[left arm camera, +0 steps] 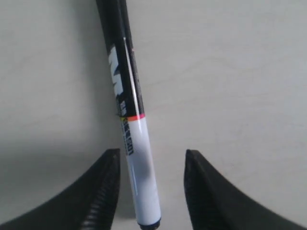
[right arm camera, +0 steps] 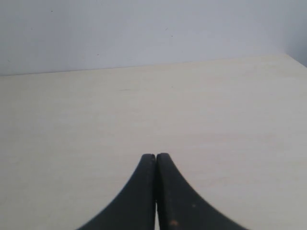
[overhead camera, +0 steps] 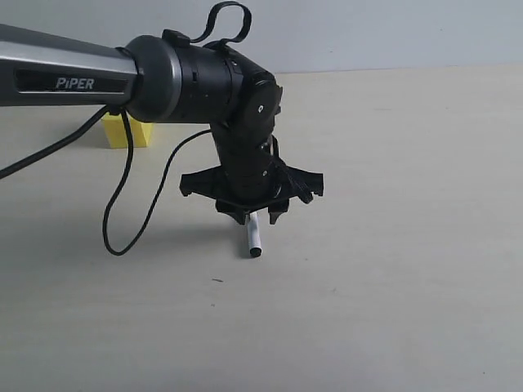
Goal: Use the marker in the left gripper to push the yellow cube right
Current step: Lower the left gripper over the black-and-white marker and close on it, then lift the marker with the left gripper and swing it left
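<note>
My left gripper takes hold of the marker by its white body (left arm camera: 141, 165) next, so the marker's long black end (left arm camera: 118, 45) stays free to push the yellow cube.
The marker (overhead camera: 253, 238) lies on the table under my left gripper (overhead camera: 257, 216), its white barrel end sticking out toward the front. In the left wrist view the marker (left arm camera: 125, 96) runs between the two black fingers (left arm camera: 98, 191), nearer one of them, with a gap on each side. That left gripper (left arm camera: 152, 153) is open and points down at the table. The yellow cube (overhead camera: 127, 132) sits at the back left, partly hidden behind the grey PiPER arm and well apart from the marker. My right gripper (right arm camera: 156, 155) is shut on nothing and does not show in the exterior view.
A black cable (overhead camera: 122, 212) loops down from the left arm and hangs over the table to the left of the gripper. The pale table (overhead camera: 392, 245) ends at a grey-white wall (overhead camera: 368, 33) at the back.
</note>
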Tool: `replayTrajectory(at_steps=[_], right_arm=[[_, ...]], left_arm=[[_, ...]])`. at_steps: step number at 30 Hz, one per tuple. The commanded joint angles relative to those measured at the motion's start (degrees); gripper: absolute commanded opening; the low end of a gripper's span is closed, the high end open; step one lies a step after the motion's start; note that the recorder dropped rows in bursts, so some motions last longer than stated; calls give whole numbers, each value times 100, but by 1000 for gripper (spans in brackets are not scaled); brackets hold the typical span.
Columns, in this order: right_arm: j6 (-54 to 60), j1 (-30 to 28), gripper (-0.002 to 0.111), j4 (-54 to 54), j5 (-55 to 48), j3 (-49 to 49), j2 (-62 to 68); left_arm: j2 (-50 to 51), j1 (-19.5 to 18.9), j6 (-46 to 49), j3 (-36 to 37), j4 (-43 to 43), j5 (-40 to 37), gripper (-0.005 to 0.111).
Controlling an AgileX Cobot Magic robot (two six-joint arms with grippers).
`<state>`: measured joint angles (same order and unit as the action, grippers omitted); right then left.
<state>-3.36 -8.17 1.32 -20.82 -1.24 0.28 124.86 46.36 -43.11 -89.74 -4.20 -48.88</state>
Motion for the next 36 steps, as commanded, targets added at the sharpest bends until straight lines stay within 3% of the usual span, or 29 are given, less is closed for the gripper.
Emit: replayTrajectory(at_steps=[1,20,24,26,31,36], right_arm=[[26,-12,0,17,33,22,-28],[26,-12,0,17,33,22,-28],[26,-12,0,17,33,22,-28],[26,-12,0,17,33,22,-28],[26,-12,0,17,33,22,-28],[26,-12,0,17,33,22,-28]], left_arm=[[3,8,-76,-41,-21,3,44],[253,-2,-61,-41,-204,1,42],[281,-2,-15,-41,-204,-87,20],[175,-38,639,-41,-75,-264,0],[-649,-396,2184,-484,-68,-1770,0],[-1920,-729,2869,-347,-485,-2027,0]])
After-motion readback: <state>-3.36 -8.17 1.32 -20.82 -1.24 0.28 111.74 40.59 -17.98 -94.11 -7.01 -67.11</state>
